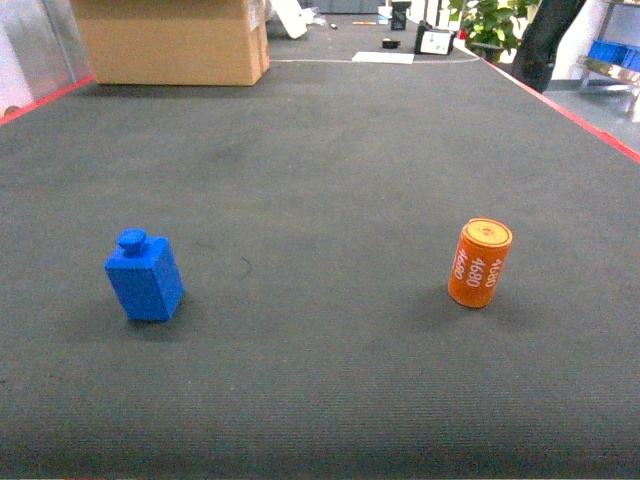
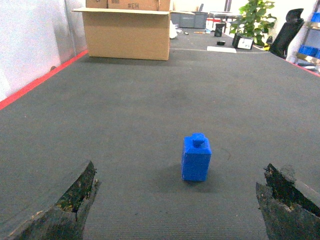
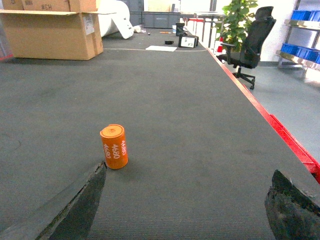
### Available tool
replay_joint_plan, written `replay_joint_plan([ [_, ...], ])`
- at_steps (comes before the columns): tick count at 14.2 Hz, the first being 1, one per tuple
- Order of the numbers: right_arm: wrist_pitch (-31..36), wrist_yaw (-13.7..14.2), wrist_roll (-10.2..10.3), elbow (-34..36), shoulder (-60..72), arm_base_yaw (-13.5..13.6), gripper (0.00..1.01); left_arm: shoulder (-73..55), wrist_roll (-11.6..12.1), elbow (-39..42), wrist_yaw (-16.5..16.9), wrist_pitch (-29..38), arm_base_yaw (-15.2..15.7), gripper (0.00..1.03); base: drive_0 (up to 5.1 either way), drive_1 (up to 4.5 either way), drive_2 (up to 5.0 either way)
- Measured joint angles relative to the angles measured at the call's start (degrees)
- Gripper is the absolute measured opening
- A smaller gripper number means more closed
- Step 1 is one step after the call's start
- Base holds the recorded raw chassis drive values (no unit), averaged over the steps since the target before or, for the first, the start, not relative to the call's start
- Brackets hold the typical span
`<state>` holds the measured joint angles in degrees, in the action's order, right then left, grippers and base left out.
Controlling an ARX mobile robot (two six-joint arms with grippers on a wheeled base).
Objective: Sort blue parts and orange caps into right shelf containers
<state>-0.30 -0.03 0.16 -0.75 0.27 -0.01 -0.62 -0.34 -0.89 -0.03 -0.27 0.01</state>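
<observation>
My right gripper has to grab the orange cap next by its curved printed side, so the cap can be sorted into the cap's shelf container.
A blue part, a small bright blue block with a round knob on top, stands on the left of the dark mat. In the left wrist view this blue part lies just ahead of my left gripper, whose fingers are spread wide with nothing between them. An orange cap, a short orange cylinder printed "4680", stands upright on the right. My right gripper is open and empty; the orange cap sits just beyond its left fingertip. Neither gripper shows in the head view. Blue right shelf containers sit far off on a rack.
A large cardboard box stands at the mat's far left. A red border marks the mat's right edge, with floor beyond. A black office chair, a potted plant and small items lie at the far end.
</observation>
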Motion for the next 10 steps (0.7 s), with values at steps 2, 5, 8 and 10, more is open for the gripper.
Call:
replay_joint_plan([
  [2,0.0,0.0,0.0,0.0,0.0,0.0,0.98,0.0,0.0,0.0,0.0,0.0,0.0,0.98,0.0,0.00,0.0],
  [5,0.0,0.0,0.0,0.0,0.0,0.0,0.98,0.0,0.0,0.0,0.0,0.0,0.0,0.98,0.0,0.00,0.0],
  [8,0.0,0.0,0.0,0.0,0.0,0.0,0.98,0.0,0.0,0.0,0.0,0.0,0.0,0.98,0.0,0.00,0.0],
  [10,0.0,0.0,0.0,0.0,0.0,0.0,0.98,0.0,0.0,0.0,0.0,0.0,0.0,0.98,0.0,0.00,0.0],
])
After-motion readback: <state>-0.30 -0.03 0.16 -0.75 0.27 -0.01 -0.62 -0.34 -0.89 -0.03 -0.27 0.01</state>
